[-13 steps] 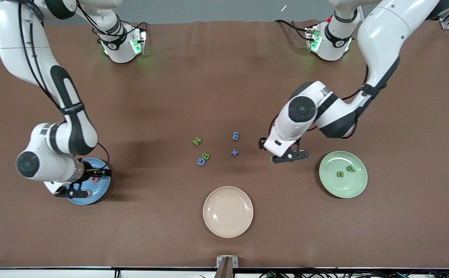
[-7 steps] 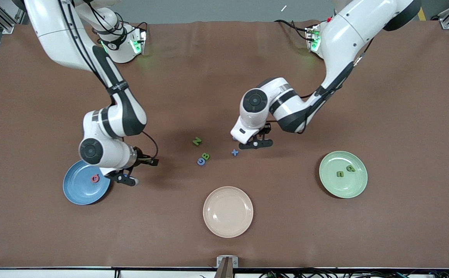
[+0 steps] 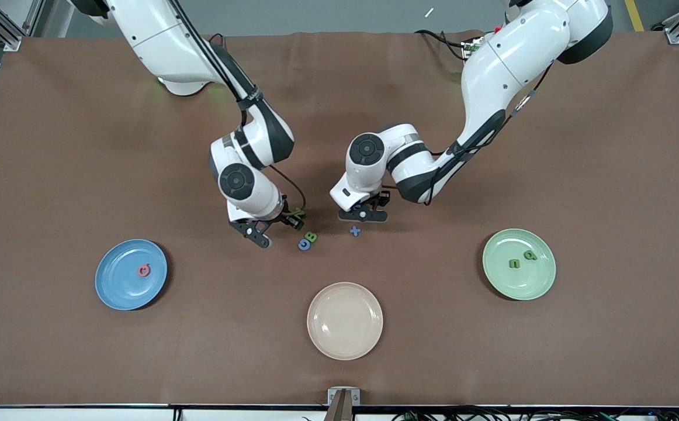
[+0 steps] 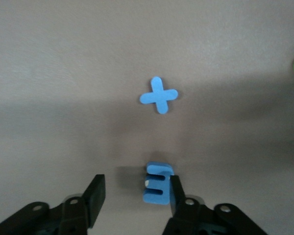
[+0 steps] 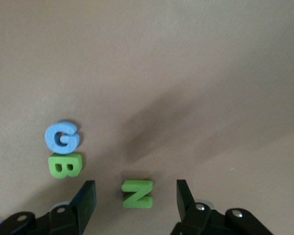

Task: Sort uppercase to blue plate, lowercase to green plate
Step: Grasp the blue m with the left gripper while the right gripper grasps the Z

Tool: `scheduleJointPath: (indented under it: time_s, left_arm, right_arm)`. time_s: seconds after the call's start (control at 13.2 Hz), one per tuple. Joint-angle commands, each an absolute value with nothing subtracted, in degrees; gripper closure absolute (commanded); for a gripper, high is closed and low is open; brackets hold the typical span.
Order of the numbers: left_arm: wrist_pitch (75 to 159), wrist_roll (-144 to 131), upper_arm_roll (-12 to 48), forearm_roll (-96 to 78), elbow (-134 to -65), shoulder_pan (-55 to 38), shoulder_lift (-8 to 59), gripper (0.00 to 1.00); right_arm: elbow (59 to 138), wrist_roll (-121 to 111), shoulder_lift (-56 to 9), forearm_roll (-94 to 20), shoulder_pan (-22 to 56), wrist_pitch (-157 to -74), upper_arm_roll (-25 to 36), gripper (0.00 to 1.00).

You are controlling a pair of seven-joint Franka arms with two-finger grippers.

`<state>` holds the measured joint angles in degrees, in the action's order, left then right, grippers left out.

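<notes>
It isn't time to close yet: my right gripper's fingers are above the green Z [image 3: 300, 213] [image 5: 137, 194] and would miss it now. My right gripper needs to go down first and then close on the Z.
My right gripper [image 3: 274, 225] is open and low over the green Z [image 5: 137, 193], which lies below the gap between its fingers without touching them. The blue G [image 5: 61, 137] and green B [image 5: 64, 165] lie together close by, nearer the front camera [image 3: 308, 240]. My left gripper [image 3: 363, 213] is open around the blue m [image 4: 158, 183], which rests against one finger. The blue x [image 3: 355, 231] lies just nearer the camera. The blue plate [image 3: 116, 287] holds the pink-red letter [image 3: 144, 269]. The green plate [image 3: 500, 282] holds the green a and n [image 3: 530, 255].
A cream plate [image 3: 345, 320] sits near the front edge, between the two coloured plates. The two grippers work close together at mid-table, about a hand's width apart. Brown mat covers the table.
The right gripper left the blue plate, with the pink-red letter lying on it, and moved to the Z. The left gripper moved from beside the green plate to the m.
</notes>
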<state>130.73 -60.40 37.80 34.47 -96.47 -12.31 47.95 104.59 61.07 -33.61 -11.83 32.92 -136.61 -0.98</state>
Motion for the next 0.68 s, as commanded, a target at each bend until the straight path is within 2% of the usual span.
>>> scheduleJointPath:
  time_s: [0.0, 0.23, 0.45, 0.6]
  left_arm:
    - [131.0, -60.6, 37.5, 35.4, -95.2, -13.4, 48.8, 0.40]
    - [131.0, -60.6, 37.5, 35.8, -95.3, -13.6, 48.8, 0.42]
    - [131.0, -61.1, 37.4, 35.8, -95.3, -13.7, 49.6, 0.53]
    - [131.0, -61.1, 37.4, 35.5, -95.3, -14.0, 49.7, 0.62]
  right_arm:
    - [106.4, 64.9, -33.9, -12.8, 35.1, -140.4, -0.3, 0.26]
    - [108.0, 65.0, -34.5, -12.7, 35.2, -143.0, -0.3, 0.26]
    - [110.3, 64.7, -34.6, -12.7, 35.7, -146.1, -0.3, 0.30]
    - [110.2, 64.4, -34.6, -12.7, 35.7, -146.0, -0.3, 0.43]
